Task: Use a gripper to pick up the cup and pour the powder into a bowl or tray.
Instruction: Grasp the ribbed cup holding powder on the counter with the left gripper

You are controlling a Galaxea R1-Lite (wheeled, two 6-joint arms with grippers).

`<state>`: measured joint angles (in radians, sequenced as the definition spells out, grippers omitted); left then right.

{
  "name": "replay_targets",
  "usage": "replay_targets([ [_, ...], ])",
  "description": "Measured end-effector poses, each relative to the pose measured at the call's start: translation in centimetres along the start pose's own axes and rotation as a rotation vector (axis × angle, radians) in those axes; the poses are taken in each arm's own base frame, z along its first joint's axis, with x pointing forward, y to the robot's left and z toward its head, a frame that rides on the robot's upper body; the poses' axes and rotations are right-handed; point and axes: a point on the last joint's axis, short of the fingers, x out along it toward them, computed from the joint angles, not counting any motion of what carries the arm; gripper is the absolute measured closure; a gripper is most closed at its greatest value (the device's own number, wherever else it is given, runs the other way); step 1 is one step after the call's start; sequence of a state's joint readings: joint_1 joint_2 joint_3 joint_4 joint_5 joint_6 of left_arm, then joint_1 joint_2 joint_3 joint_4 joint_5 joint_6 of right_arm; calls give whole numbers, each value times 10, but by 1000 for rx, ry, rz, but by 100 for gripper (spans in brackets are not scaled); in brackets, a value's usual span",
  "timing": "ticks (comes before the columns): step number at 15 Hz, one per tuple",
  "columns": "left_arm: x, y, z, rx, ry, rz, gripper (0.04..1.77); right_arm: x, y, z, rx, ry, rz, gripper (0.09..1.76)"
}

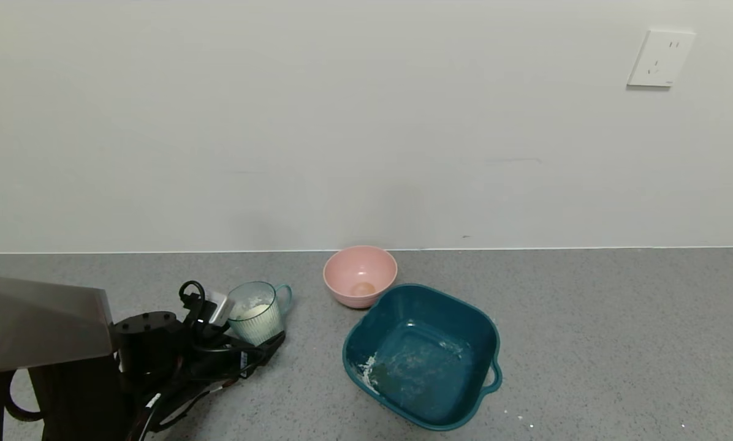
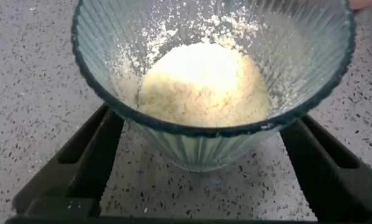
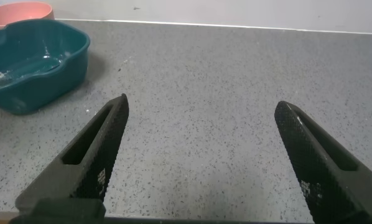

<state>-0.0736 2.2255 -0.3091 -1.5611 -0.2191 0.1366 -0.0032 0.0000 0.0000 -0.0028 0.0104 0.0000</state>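
Observation:
My left gripper picks up the cup across its body below the cup's rim, opposite the handle, next. This leaves the cup's opening open to pour powder into the bowl.
The cup is a ribbed pale teal mug standing upright on the grey counter, handle towards the pink bowl. White powder fills its lower part. My left gripper is open with one black finger on each side of the cup's base, and a gap shows on both sides. The left wrist view shows the cup close up, the powder heaped inside, and the left gripper straddling it. My right gripper is open and empty above bare counter, out of the head view.
A large dark teal tub with powder smears inside stands right of the cup, in front of the pink bowl. The tub and the bowl also show in the right wrist view. A wall runs along the counter's back edge.

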Motion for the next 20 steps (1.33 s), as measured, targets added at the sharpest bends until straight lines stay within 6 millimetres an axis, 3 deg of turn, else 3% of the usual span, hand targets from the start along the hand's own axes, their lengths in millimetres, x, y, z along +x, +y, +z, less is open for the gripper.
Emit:
replay_targets([
  [18,15,0,3,-20,-32,-6,9,0,0,0,0,0,0,14],
  [20,16,0,3,-20,-33,-4,34,0,0,0,0,0,0,14],
])
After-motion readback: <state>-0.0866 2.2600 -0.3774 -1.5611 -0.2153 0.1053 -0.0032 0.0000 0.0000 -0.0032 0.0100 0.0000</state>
